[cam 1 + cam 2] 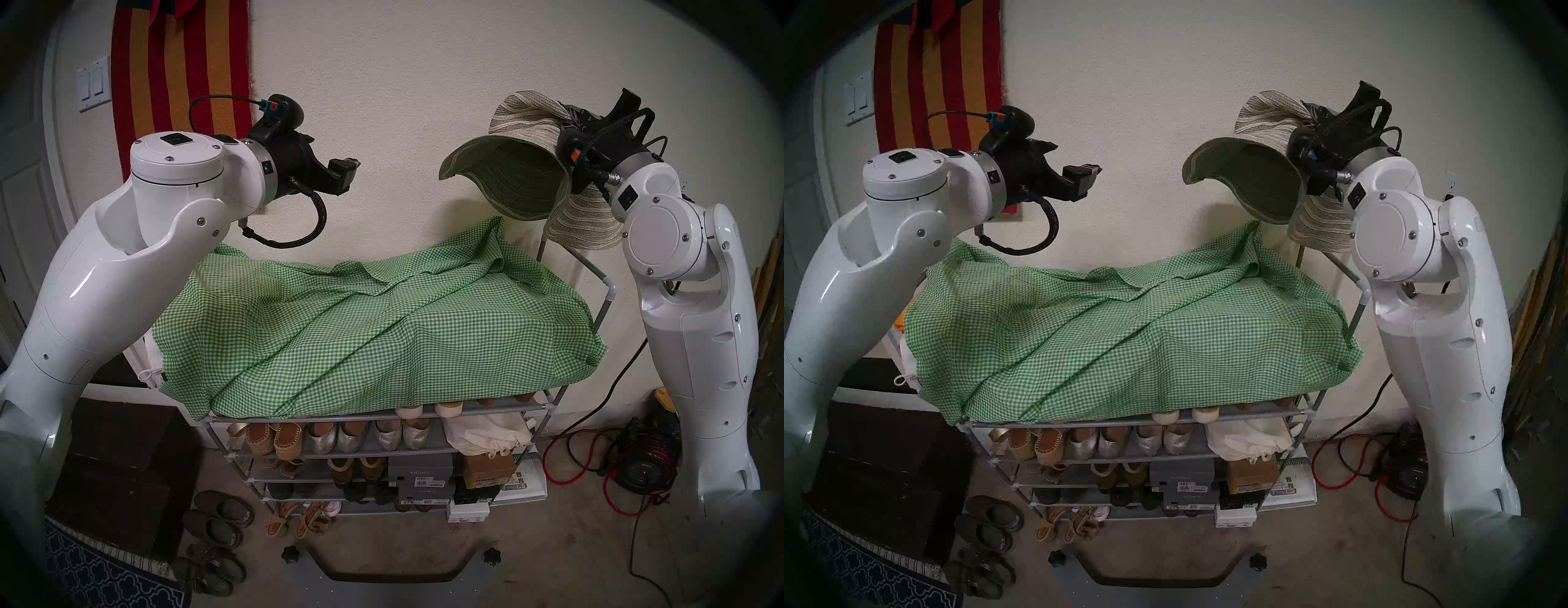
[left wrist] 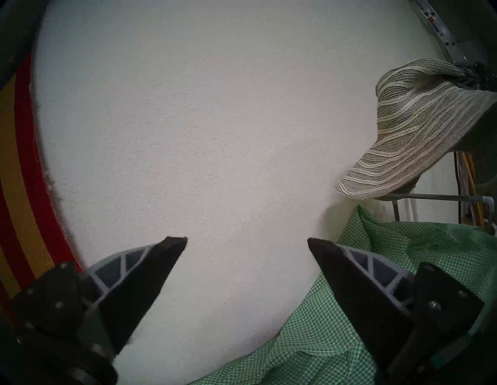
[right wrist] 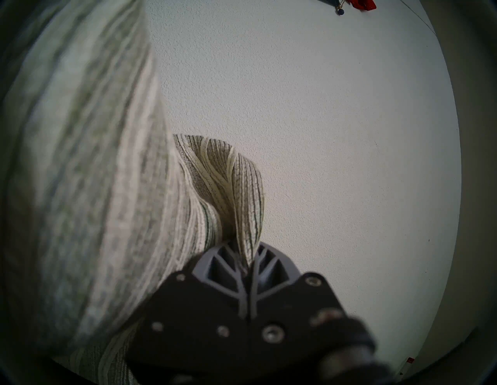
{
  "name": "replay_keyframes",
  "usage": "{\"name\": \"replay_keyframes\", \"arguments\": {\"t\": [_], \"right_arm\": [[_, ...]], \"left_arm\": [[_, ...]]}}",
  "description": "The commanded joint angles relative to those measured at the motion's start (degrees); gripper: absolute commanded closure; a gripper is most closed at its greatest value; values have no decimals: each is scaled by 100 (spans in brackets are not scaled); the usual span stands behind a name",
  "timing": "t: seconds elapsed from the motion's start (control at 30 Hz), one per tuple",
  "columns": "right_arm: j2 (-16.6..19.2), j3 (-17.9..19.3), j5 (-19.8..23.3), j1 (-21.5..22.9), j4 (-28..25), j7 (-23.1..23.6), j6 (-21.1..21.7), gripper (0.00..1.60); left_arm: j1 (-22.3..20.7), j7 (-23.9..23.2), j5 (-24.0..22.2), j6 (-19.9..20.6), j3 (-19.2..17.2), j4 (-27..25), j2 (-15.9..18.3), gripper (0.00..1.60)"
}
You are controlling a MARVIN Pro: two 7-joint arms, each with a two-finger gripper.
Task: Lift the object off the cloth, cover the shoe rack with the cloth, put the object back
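I should next grab the green-and-white check cloth (image 1: 373, 322) by its loose hem with my left gripper to cover the shoe rack.
The green-and-white check cloth (image 1: 373, 322) lies rumpled over the top of the grey shoe rack (image 1: 424, 412), hanging a little past its front rail; it also shows in the left wrist view (image 2: 336, 322). My right gripper (image 1: 566, 127) is shut on a fold of the striped sun hat (image 1: 522, 170) and holds it in the air above the rack's right end, olive underside facing me. The pinched fold shows in the right wrist view (image 3: 239, 201). My left gripper (image 1: 345, 170) is open and empty, above the rack's left end, facing the wall. The hat shows in its view (image 2: 419, 126).
Lower shelves hold shoes (image 1: 348, 437) and boxes (image 1: 420, 475). A dark wooden chest (image 1: 123, 475) stands to the left, loose shoes (image 1: 216, 522) on the floor. A red-and-orange rug (image 1: 178, 76) hangs on the wall. Cables and a red cord reel (image 1: 640, 463) lie at right.
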Motion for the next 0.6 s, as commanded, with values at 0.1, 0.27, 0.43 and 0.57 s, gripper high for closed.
{"name": "replay_keyframes", "arguments": {"t": [0.1,0.27,0.43,0.57], "right_arm": [[2,6,-7,10,-15,10,3,160],[-8,11,-11,7,-13,9,-7,160],[-14,14,-15,6,-12,9,-13,160],[-20,18,-20,5,-12,13,-18,160]], "left_arm": [[-330,-77,69,389,211,222,-93,0],[-638,-340,481,718,861,929,-322,0],[-762,-578,724,817,1220,1332,-448,0],[-1096,-1012,903,916,1569,1908,-663,0]]}}
